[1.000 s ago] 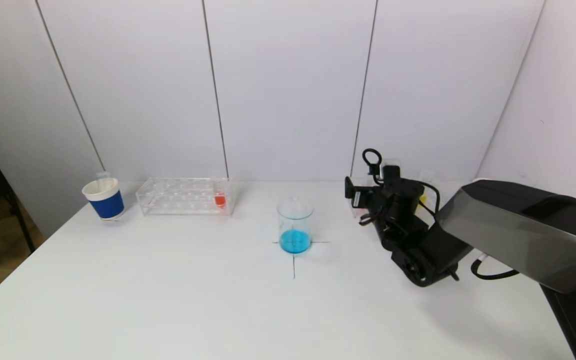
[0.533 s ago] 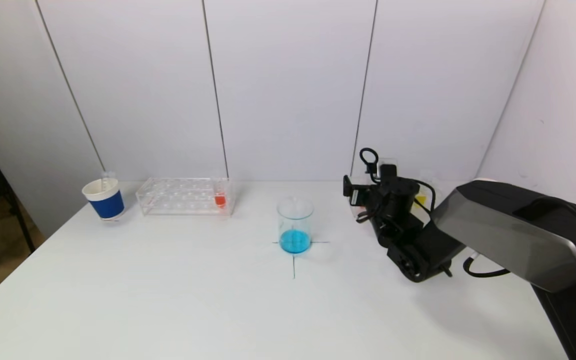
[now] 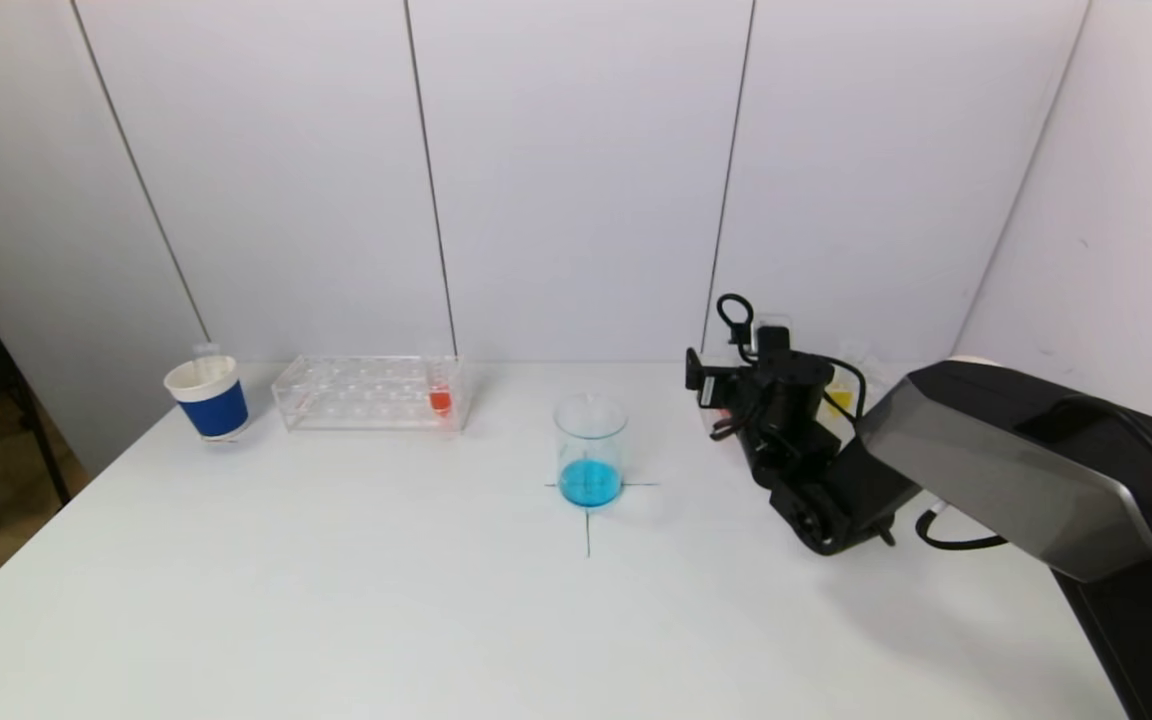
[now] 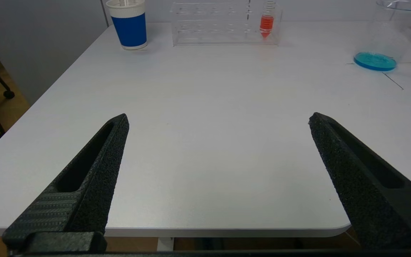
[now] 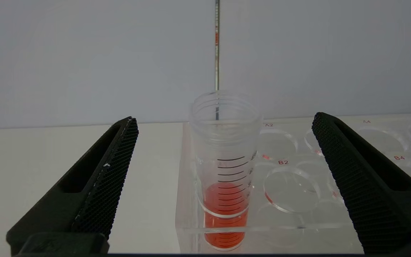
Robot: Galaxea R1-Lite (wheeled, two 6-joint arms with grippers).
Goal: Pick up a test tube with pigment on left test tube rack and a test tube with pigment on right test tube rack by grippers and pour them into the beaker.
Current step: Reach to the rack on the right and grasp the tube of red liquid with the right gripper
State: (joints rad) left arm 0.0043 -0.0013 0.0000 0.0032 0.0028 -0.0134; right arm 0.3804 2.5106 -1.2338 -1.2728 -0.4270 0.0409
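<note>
The rack's hole surrounds the lower part of the red tube. I need to grab the tube next with my right gripper by its upper body below the tube's rim (image 5: 225, 162).
The beaker (image 3: 591, 450), holding blue liquid, stands on a cross mark at mid-table. The clear left rack (image 3: 371, 392) holds one tube of red-orange pigment (image 3: 440, 395) at its right end. My right gripper (image 5: 224, 117) is open and faces a tube of red pigment (image 5: 223, 178), which stands upright in the end hole of the right rack (image 5: 298, 185). The tube lines up between the fingers with wide gaps on both sides, untouched. In the head view the right arm (image 3: 806, 440) hides most of that rack. My left gripper (image 4: 219, 117) hangs open and empty over the table's near left edge.
A blue-and-white paper cup (image 3: 208, 397) stands left of the left rack. A yellow patch (image 3: 839, 397) shows behind the right arm. The wall runs close behind both racks. One of the right rack's other holes (image 5: 291, 189) holds a tube of yellow pigment.
My right arm has crept forward and slightly left toward the right rack. The left gripper, beaker and left rack have not moved.
</note>
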